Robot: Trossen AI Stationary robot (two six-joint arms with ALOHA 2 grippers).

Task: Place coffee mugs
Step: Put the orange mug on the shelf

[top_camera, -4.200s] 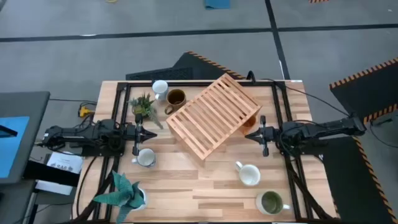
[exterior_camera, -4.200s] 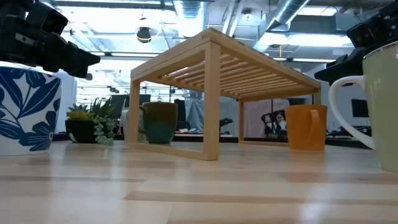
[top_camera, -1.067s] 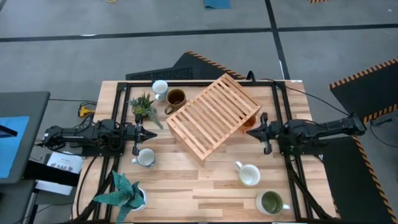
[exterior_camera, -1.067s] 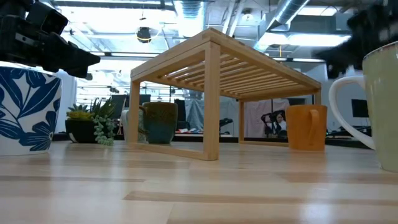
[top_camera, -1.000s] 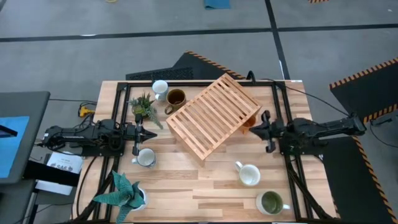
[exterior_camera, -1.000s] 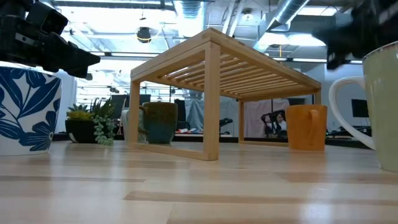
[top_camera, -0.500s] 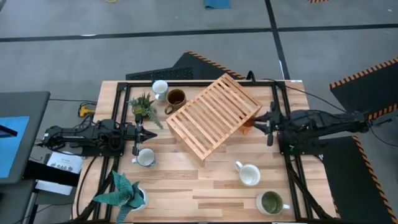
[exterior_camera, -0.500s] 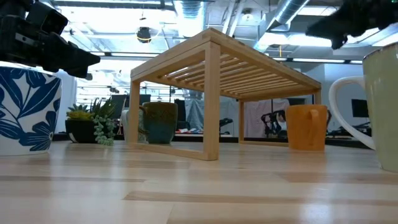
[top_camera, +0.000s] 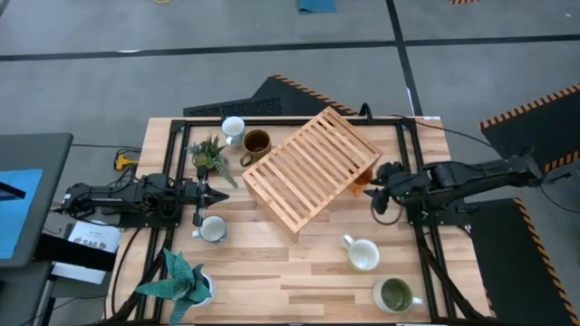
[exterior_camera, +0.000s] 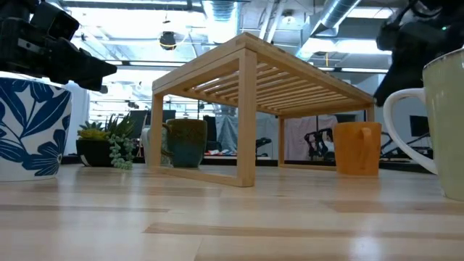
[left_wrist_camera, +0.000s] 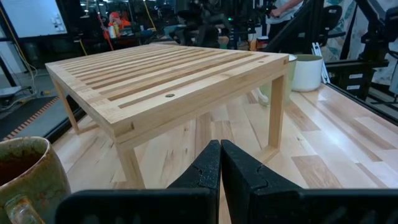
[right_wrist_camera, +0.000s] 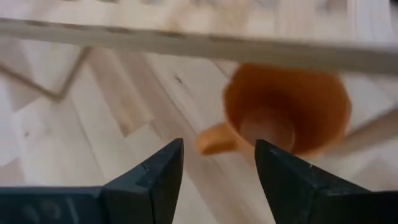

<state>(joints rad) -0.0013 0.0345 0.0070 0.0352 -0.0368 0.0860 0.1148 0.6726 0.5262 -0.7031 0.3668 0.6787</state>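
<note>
My right gripper takes hold of the orange mug by its handle (right_wrist_camera: 216, 139) sticking out next, since the rack's wooden edge (right_wrist_camera: 249, 51) hangs over the mug's bowl.
The orange mug (right_wrist_camera: 286, 112) stands on the table, half under the right end of the slatted wood rack (top_camera: 313, 167); it also shows in the high view (top_camera: 363, 178). My right gripper (right_wrist_camera: 217, 168) hovers open above it, tipped down, its fingers either side of the mug's handle (right_wrist_camera: 210, 142) without touching. My left gripper (left_wrist_camera: 221, 165) (top_camera: 201, 192) is shut and holds nothing, left of the rack. A brown mug (top_camera: 256, 142) and a white mug (top_camera: 233, 129) stand at the far left. Another white mug (top_camera: 214, 229) is near the left gripper. A white mug (top_camera: 362, 254) and a green mug (top_camera: 395, 294) stand near right.
A small leafy plant (top_camera: 208, 154) stands just beyond the left gripper. A white pot with a plant (top_camera: 186, 282) sits at the near left corner. A black frame (top_camera: 408, 136) runs along the table's sides. Bare wood lies in the near middle.
My right gripper has risen from its level pose beside the rack, swung a little toward the far edge and back, and tipped its fingers down over the orange mug. No mug has moved.
</note>
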